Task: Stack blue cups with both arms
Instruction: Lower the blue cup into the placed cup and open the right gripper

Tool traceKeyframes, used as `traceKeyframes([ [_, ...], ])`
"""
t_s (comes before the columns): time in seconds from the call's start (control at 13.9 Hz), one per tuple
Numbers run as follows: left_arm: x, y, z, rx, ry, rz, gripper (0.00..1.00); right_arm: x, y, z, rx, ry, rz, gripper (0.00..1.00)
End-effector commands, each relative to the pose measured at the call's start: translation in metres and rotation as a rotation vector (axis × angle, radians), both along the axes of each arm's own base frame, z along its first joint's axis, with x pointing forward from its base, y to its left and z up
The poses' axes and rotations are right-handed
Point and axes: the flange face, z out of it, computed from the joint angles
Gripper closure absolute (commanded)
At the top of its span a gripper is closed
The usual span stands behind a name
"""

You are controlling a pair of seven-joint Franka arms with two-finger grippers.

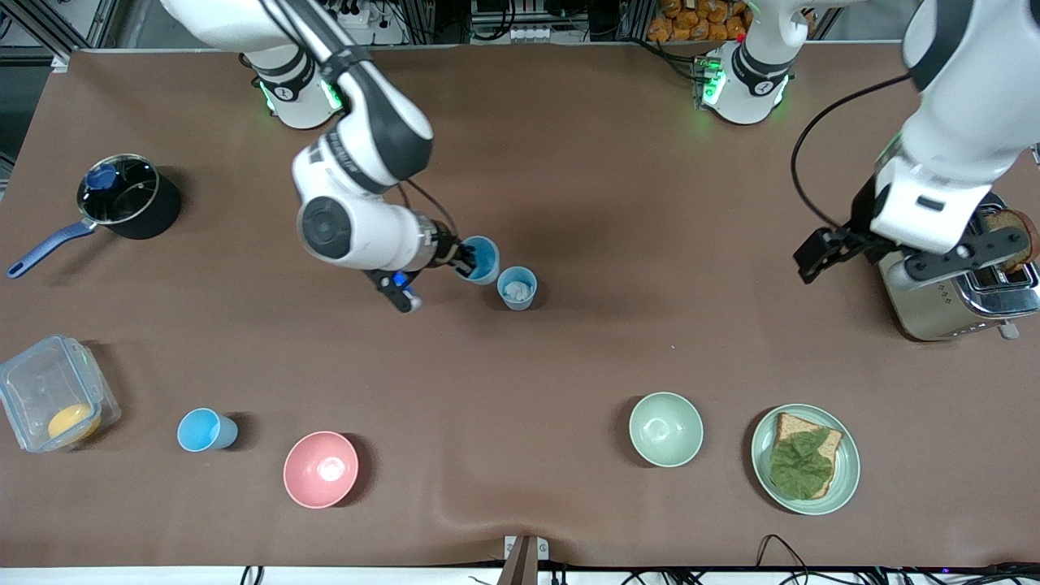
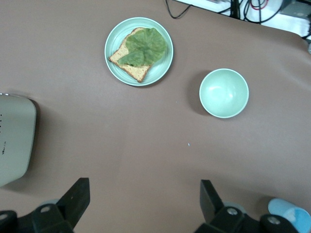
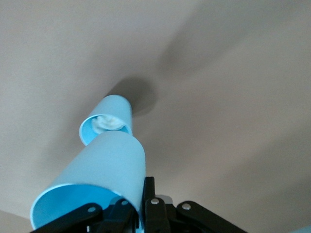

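Observation:
The held cup's base (image 1: 484, 279) hangs short of the paler blue cup's opening (image 1: 517, 284), so my right gripper next needs to lower it about 5 cm and move it about 4 cm across, toward that opening, before letting go.
My right gripper (image 1: 465, 258) is shut on the rim of a bright sky-blue cup (image 1: 482, 260) and holds it tilted well above the table. In the right wrist view the gripper (image 3: 141, 206) pinches this cup's wall (image 3: 104, 177). A paler blue cup with something whitish inside (image 1: 517, 288) stands upright below it, and shows in the right wrist view (image 3: 108, 121) just past the held cup's base. Another sky-blue cup (image 1: 205, 429) sits near the front edge toward the right arm's end. My left gripper (image 1: 819, 253) is open and empty (image 2: 143, 196), waiting beside the toaster.
A toaster (image 1: 963, 296) with bread stands at the left arm's end. A pale green bowl (image 1: 665, 429), a plate with bread and lettuce (image 1: 804, 459) and a pink bowl (image 1: 320, 469) lie near the front edge. A black saucepan (image 1: 128, 197) and a clear container (image 1: 53, 394) are at the right arm's end.

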Motion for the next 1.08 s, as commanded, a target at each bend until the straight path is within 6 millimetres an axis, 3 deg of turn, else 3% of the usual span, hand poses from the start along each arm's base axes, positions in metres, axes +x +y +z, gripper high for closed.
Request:
traceKeyframes([
  [0.0, -0.014, 0.034, 0.013, 0.002, 0.024, -0.048, 0.00, 0.005, 0.010, -0.015, 0.001, -0.009, -0.042, 1.00],
  [0.22, -0.015, 0.067, 0.021, -0.003, 0.028, -0.154, 0.00, -0.005, 0.036, -0.031, -0.003, -0.053, -0.023, 1.00],
  [0.5, -0.021, 0.075, 0.030, -0.006, 0.030, -0.144, 0.00, -0.009, 0.046, -0.048, -0.022, -0.081, 0.001, 0.98],
  [0.58, -0.022, 0.075, 0.031, -0.006, 0.027, -0.144, 0.00, -0.010, 0.046, -0.049, -0.034, -0.089, 0.015, 0.69],
  [0.65, -0.025, 0.074, 0.036, -0.005, 0.020, -0.138, 0.00, -0.008, 0.043, -0.048, -0.048, -0.102, 0.024, 0.15],
  [0.72, -0.026, 0.074, 0.037, -0.005, 0.017, -0.138, 0.00, -0.007, 0.041, -0.046, -0.058, -0.111, 0.033, 0.00],
  [0.86, -0.028, 0.076, 0.042, -0.003, 0.008, -0.141, 0.00, 0.001, 0.032, -0.034, -0.079, -0.149, 0.059, 0.00],
  [1.01, -0.032, 0.075, 0.045, -0.003, 0.011, -0.135, 0.00, 0.013, -0.009, -0.006, -0.188, -0.183, 0.189, 0.00],
])
